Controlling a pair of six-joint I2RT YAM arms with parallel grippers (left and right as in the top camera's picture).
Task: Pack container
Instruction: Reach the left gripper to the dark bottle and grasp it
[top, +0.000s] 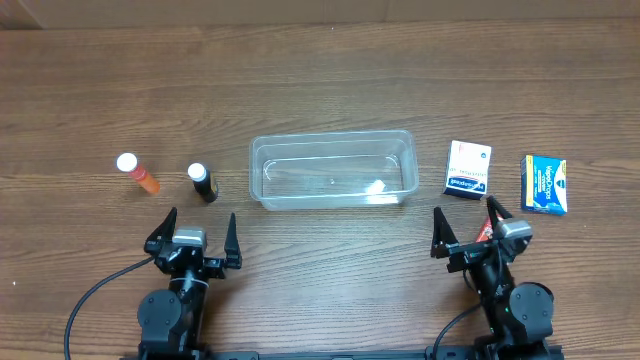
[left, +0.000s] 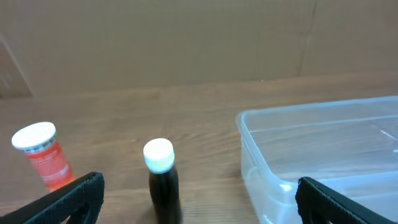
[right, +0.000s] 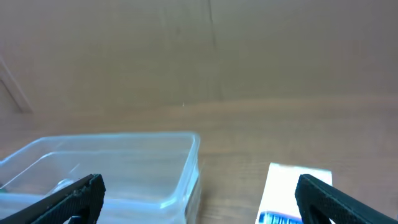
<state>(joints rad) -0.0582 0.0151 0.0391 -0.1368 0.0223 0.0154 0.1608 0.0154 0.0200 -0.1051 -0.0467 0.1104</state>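
Note:
The dark bottle still stands on the table outside the container (top: 333, 171), so my left gripper needs to grip it by its dark body, just below the white cap (top: 197, 172), next.
The clear plastic container (top: 333, 171) stands empty at the table's middle; it also shows in the left wrist view (left: 323, 155) and the right wrist view (right: 112, 168). A dark bottle with a white cap (top: 203, 183) (left: 163, 180) and an orange bottle with a white cap (top: 138, 174) (left: 43, 155) stand left of it. A white-and-blue box (top: 468, 169) (right: 295, 193) and a blue box (top: 544, 185) lie to its right. My left gripper (top: 194, 232) (left: 199, 205) is open and empty, just in front of the dark bottle. My right gripper (top: 466, 228) (right: 199, 202) is open and empty, in front of the white box.
A small red object (top: 486, 228) lies by my right gripper's finger. A brown cardboard wall (left: 186, 43) stands behind the table's far edge. The wooden table (top: 330, 90) stretches bare beyond the container.

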